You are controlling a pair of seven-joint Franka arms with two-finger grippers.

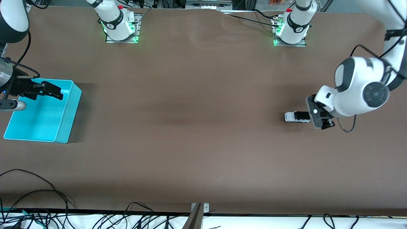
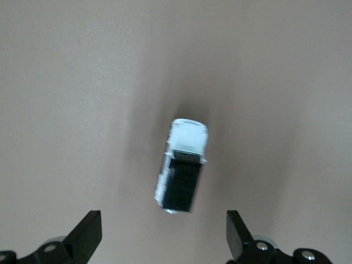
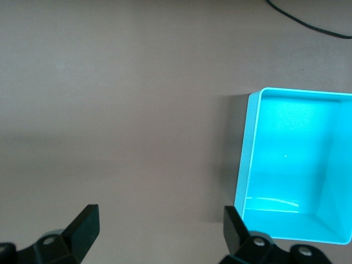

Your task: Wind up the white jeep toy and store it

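Observation:
Next, my left gripper grips the white jeep toy by the sides of its black roof end (image 1: 303, 116) (image 2: 182, 183) to wind it.
The white jeep toy (image 1: 297, 116) stands on the brown table toward the left arm's end, its black roof end turned to my left gripper (image 1: 320, 116). That gripper is open and empty, right beside the toy. In the left wrist view the jeep (image 2: 183, 168) lies just ahead of the left gripper (image 2: 164, 236), not between the fingers. My right gripper (image 1: 47, 90) is open and empty over the teal bin (image 1: 68, 117) at the right arm's end. In the right wrist view the bin (image 3: 247, 165) is empty, beside the right gripper (image 3: 160, 231).
Brown mat covers the table (image 1: 190, 127). Both arm bases (image 1: 119, 24) (image 1: 291, 28) stand along the edge farthest from the front camera. Loose cables (image 1: 38, 194) and a metal bracket (image 1: 198, 210) lie at the edge nearest that camera.

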